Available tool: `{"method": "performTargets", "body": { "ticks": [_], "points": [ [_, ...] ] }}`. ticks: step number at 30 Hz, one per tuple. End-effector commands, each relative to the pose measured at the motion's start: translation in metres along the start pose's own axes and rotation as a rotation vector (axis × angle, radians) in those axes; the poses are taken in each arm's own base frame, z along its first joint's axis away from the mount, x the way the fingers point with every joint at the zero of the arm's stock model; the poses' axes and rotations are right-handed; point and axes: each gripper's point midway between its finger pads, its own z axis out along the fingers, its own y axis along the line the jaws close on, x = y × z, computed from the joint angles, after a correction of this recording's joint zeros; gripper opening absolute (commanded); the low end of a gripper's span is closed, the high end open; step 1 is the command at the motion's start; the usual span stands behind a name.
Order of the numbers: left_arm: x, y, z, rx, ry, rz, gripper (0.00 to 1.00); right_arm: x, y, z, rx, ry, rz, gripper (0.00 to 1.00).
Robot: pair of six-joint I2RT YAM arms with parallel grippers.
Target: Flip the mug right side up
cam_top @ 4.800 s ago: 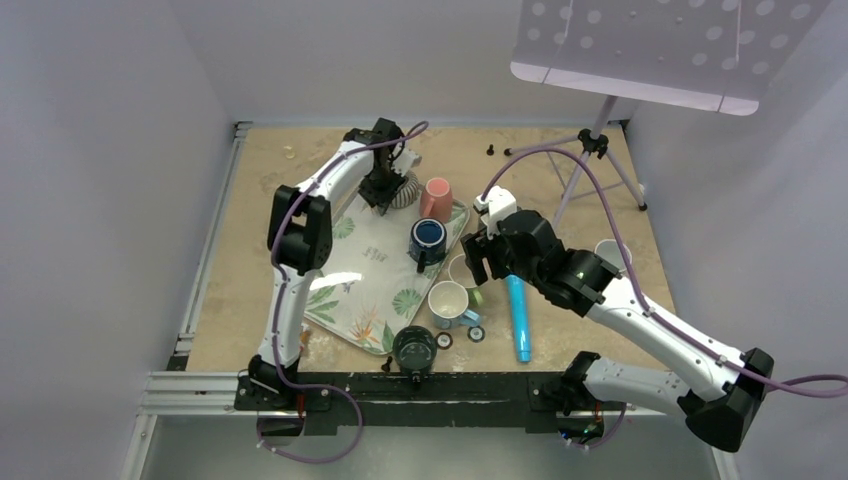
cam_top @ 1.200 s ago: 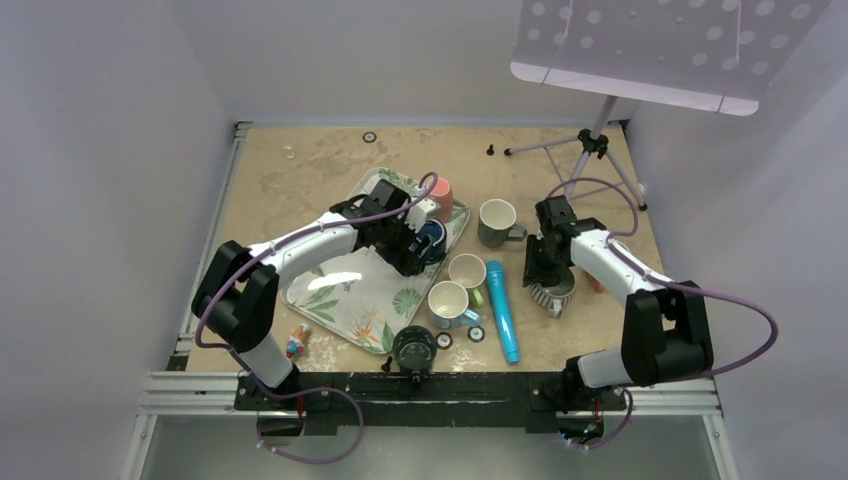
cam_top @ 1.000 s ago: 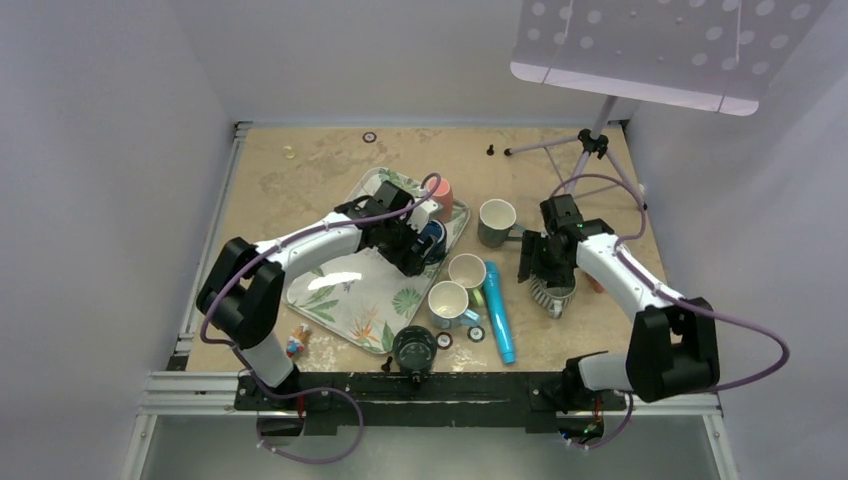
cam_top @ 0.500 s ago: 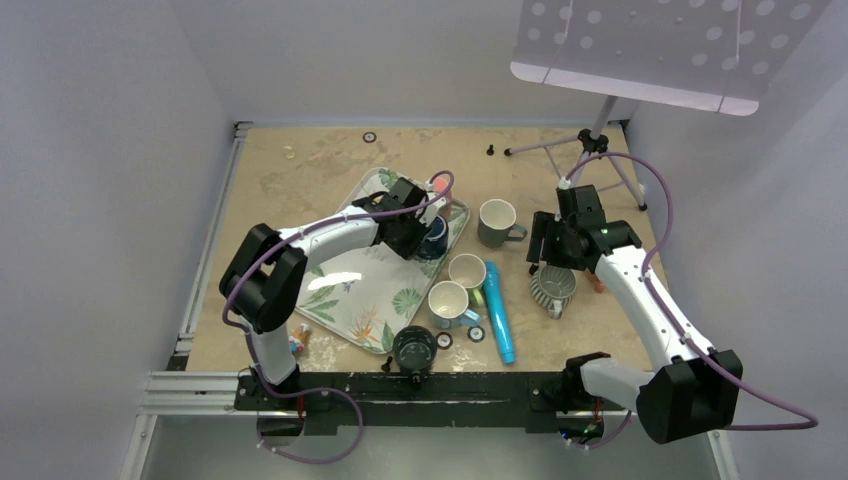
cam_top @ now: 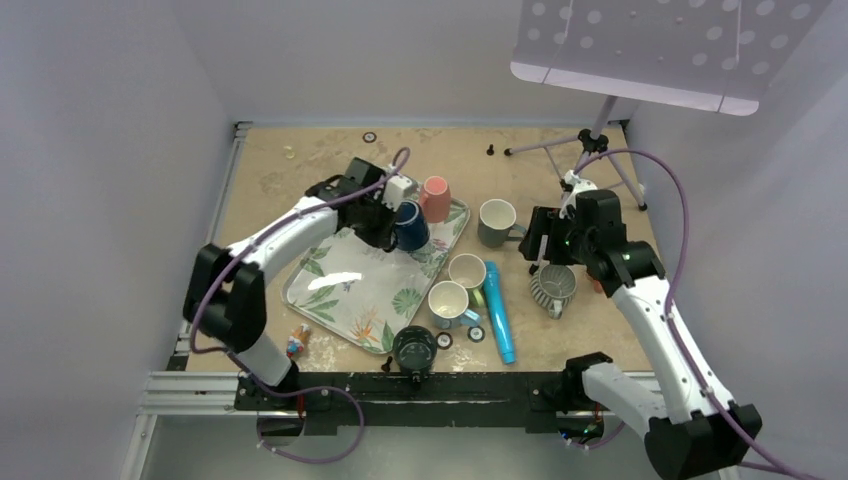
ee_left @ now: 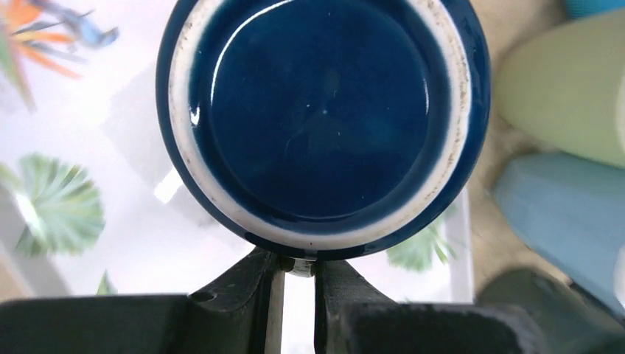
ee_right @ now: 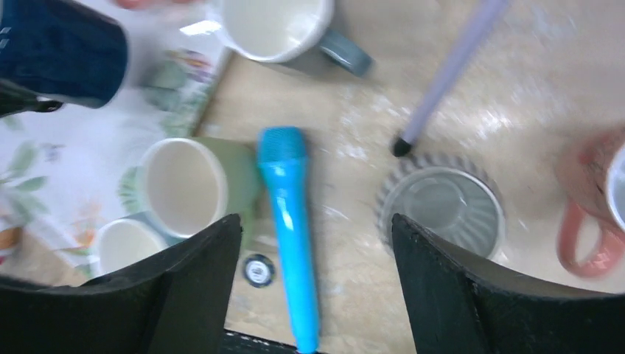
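My right gripper grabs the dark blue mug's rim (cam_top: 415, 246) (ee_right: 116, 72) next, opposite its white-ringed base, to set the mug right side up.
The dark blue mug (cam_top: 409, 225) is held in the air over the far part of the leaf-patterned tray (cam_top: 350, 290), tipped on its side. My left gripper (cam_top: 385, 215) is shut on it from the left. In the left wrist view the mug's round base (ee_left: 320, 118) with its white ring faces the camera, and the left gripper (ee_left: 297, 269) pinches a small piece at the mug's edge. The mug also shows in the right wrist view (ee_right: 63, 48). My right gripper (cam_top: 545, 245) is open and empty, above the table over the blue cylinder (ee_right: 295, 243).
A pink cup (cam_top: 435, 197) stands upside down on the tray's far corner. A grey mug (cam_top: 497, 220), two cream-lined mugs (cam_top: 467, 270) (cam_top: 448, 300), the blue cylinder (cam_top: 497, 310), a ribbed grey cup (cam_top: 553, 285), a dark mug (cam_top: 414, 347) and a tripod (cam_top: 590, 150) stand around.
My left gripper has lifted the blue mug off the tray, carried it back and left, and tipped it. My right arm has risen away from the ribbed cup.
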Motion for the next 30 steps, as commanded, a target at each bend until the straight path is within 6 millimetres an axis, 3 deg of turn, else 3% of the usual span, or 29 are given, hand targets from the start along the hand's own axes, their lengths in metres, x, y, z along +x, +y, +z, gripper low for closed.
{"method": "performTargets", "body": {
  "ticks": [1, 2, 6, 9, 12, 15, 19, 25, 27, 30],
  "points": [
    [-0.045, -0.048, -0.125, 0.206, -0.303, 0.09, 0.0, -0.059, 0.096, -0.067, -0.457, -0.32, -0.117, 0.82],
    [-0.049, -0.061, -0.157, 0.238, -0.379, 0.119, 0.0, -0.063, 0.121, -0.085, -0.57, -0.383, -0.147, 0.86],
    [-0.054, -0.107, -0.243, 0.393, -0.582, 0.184, 0.0, -0.072, 0.201, -0.16, -0.961, -0.588, -0.221, 0.98],
    [-0.05, -0.137, -0.284, 0.54, -0.606, 0.164, 0.0, -0.072, 0.231, -0.211, -1.264, -0.666, -0.171, 0.98],
    [-0.052, -0.153, -0.306, 0.632, -0.622, 0.125, 0.0, -0.07, 0.248, -0.23, -1.4, -0.647, -0.131, 0.97],
    [-0.056, -0.157, -0.315, 0.65, -0.637, 0.11, 0.0, -0.063, 0.268, -0.244, -1.502, -0.607, -0.135, 0.93],
    [-0.06, -0.152, -0.311, 0.622, -0.647, 0.103, 0.0, -0.05, 0.283, -0.269, -1.648, -0.579, -0.148, 0.85],
    [-0.059, -0.158, -0.31, 0.632, -0.648, 0.131, 0.0, -0.05, 0.293, -0.268, -1.673, -0.571, -0.134, 0.81],
    [-0.055, -0.162, -0.303, 0.636, -0.632, 0.157, 0.0, -0.057, 0.296, -0.27, -1.674, -0.593, -0.108, 0.7],
    [-0.041, -0.171, -0.29, 0.663, -0.585, 0.219, 0.0, -0.077, 0.296, -0.264, -1.595, -0.665, -0.057, 0.31]
  ]
}}
